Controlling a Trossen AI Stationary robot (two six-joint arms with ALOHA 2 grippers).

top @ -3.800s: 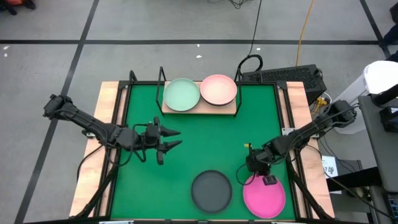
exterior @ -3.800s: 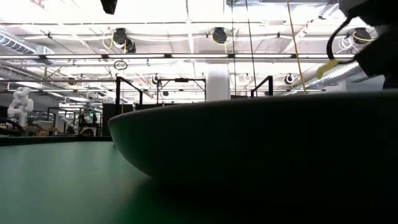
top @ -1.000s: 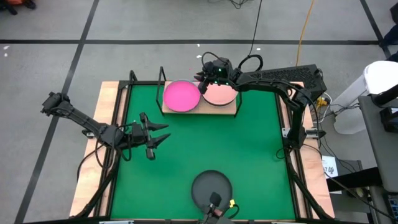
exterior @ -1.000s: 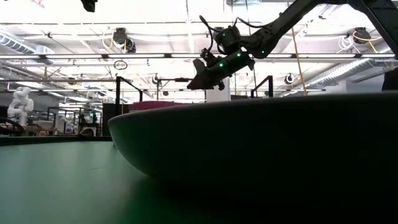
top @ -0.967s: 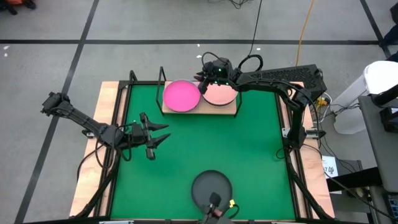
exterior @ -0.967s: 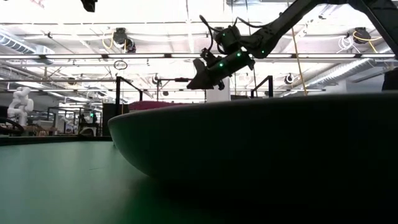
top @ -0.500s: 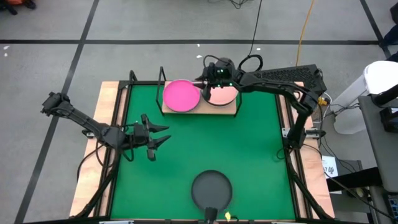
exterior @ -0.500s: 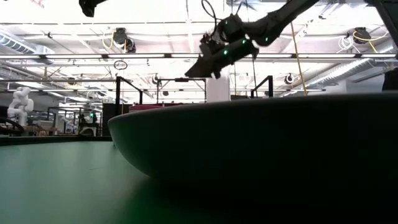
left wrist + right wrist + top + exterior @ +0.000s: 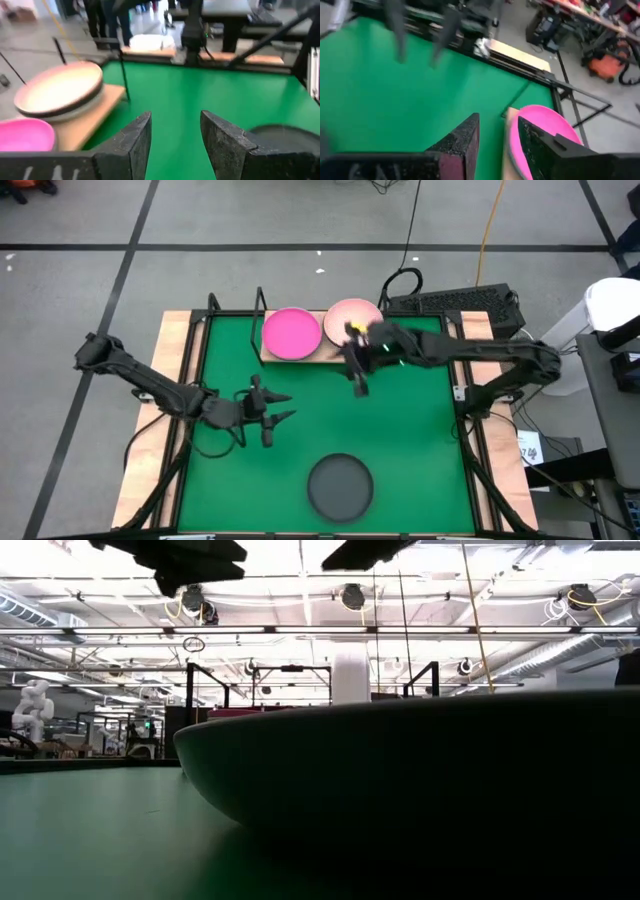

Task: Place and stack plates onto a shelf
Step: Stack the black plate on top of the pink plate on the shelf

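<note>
Next, my left gripper grabs the dark grey plate's rim (image 9: 311, 499), to stack the plate on the shelf (image 9: 322, 352).
The hot pink plate (image 9: 291, 332) and the pale pink plate (image 9: 350, 312) lie side by side on the shelf's wood plank (image 9: 322, 356) at the mat's far edge. Both also show in the left wrist view, pale pink (image 9: 60, 92) and hot pink (image 9: 25, 137). The dark grey plate (image 9: 340, 485) lies on the green mat near the near edge and fills the low view (image 9: 420, 770). My right gripper (image 9: 358, 383) is open and empty over the mat, just in front of the shelf. My left gripper (image 9: 285, 407) is open and empty over the mat's left middle, pointing right.
The shelf's black rod frame (image 9: 260, 305) stands at the far edge. The wooden tabletop's strips (image 9: 175, 380) flank the green mat (image 9: 400, 440). A keyboard (image 9: 460, 302) lies beyond the far right corner. The mat between the shelf and the dark plate is bare.
My right gripper has left the shelf, risen, and swung toward the near edge, out over the mat in front of the shelf. The hot pink plate stays on the shelf. My left gripper has moved toward the table's right and a little toward the near edge.
</note>
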